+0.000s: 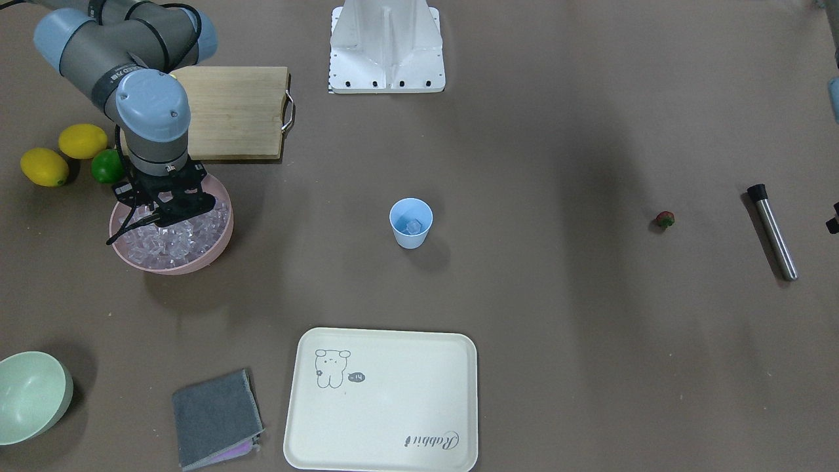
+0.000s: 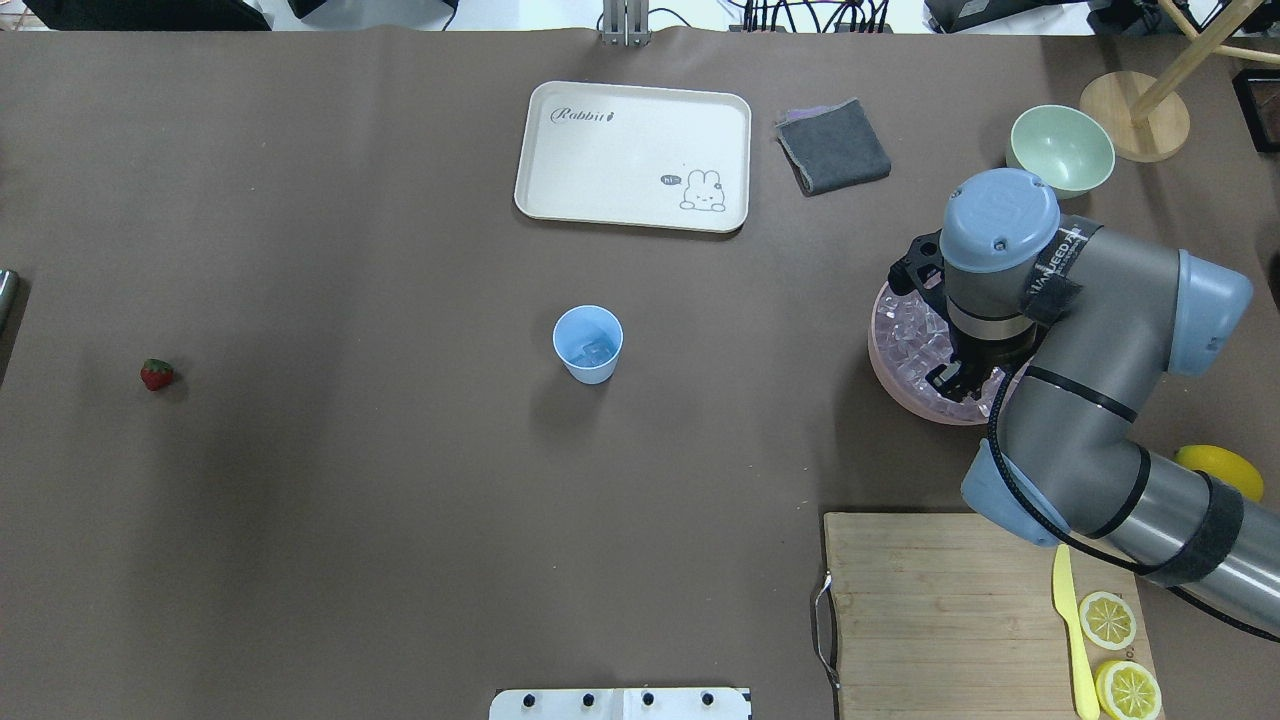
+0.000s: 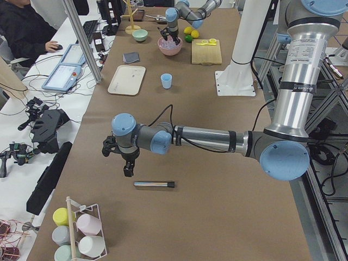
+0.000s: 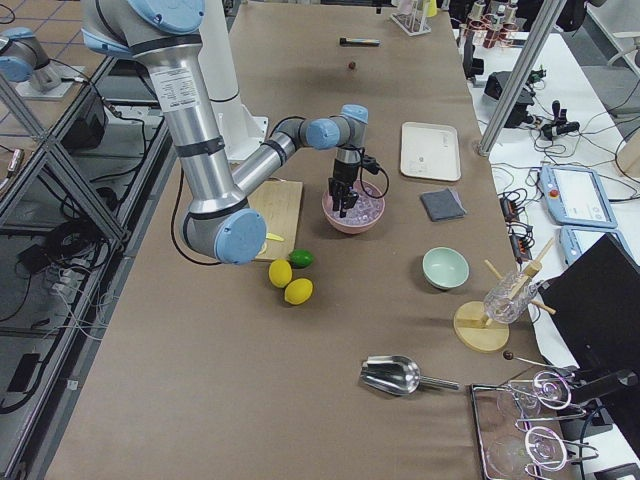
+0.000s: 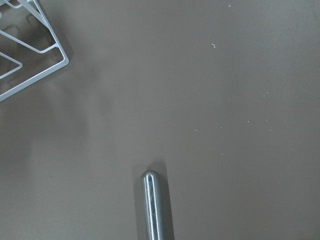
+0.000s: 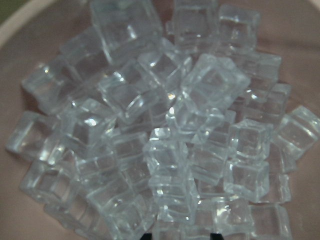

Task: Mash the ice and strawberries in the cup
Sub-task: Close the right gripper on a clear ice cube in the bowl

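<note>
I should grab an ice cube by its sides with my right gripper next, to fill the cup (image 1: pixel 411 223) for mashing with strawberries.
The light-blue cup (image 1: pixel 411 223) (image 2: pixel 587 343) stands mid-table with one clear ice cube (image 1: pixel 413 227) inside. More ice (image 6: pixel 165 130) is heaped in a pink bowl (image 1: pixel 196 265) (image 2: pixel 880 350). My right gripper (image 1: pixel 172 213) (image 6: pixel 180 235) points straight down into that heap, open, its two dark tips just above the cubes. The strawberry (image 1: pixel 665 219) (image 2: pixel 156 374) lies alone on the table far toward my left arm's side. My left gripper (image 3: pixel 127 169) hovers beside a steel muddler (image 1: pixel 773 231) (image 5: pixel 152 207) lying flat. I cannot tell its state.
A wooden cutting board (image 2: pixel 930 610) carries a yellow knife (image 2: pixel 1072 630) and lemon slices (image 2: pixel 1108 618). Two lemons (image 1: pixel 62 154) and a lime (image 1: pixel 106 166) lie by the pink bowl. A cream tray (image 1: pixel 383 400), grey cloth (image 1: pixel 215 419), pale-green bowl (image 1: pixel 33 393) and wire rack (image 5: pixel 20 60) are also about.
</note>
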{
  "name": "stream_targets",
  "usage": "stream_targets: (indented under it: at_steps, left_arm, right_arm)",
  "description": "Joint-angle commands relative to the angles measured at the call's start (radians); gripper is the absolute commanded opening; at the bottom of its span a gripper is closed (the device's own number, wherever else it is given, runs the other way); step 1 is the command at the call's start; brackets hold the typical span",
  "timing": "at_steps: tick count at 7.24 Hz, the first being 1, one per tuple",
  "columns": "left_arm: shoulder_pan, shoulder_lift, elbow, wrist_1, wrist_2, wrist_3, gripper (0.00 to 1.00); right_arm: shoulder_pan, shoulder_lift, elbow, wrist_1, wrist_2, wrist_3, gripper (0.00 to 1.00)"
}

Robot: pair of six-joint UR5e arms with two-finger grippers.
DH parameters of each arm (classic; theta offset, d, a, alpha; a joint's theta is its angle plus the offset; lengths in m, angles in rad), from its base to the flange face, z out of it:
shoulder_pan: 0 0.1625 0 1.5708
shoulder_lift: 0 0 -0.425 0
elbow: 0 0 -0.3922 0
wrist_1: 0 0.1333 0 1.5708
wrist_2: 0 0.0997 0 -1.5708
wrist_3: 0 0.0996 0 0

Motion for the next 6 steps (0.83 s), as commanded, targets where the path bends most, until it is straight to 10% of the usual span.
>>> stream_targets:
  at_steps: [1, 6]
  left_arm:
    - [-0.001, -0.001, 0.002, 0.000, 0.000, 0.000, 0.98]
    - [0.000, -0.001, -0.006, 0.000, 0.000, 0.000, 0.98]
  right_arm:
    - [-0.005, 0.002, 0.000, -0.001, -0.001, 0.002, 0.49]
    - [-0.001, -0.001, -0.004, 0.002, -0.004, 0.000, 0.25]
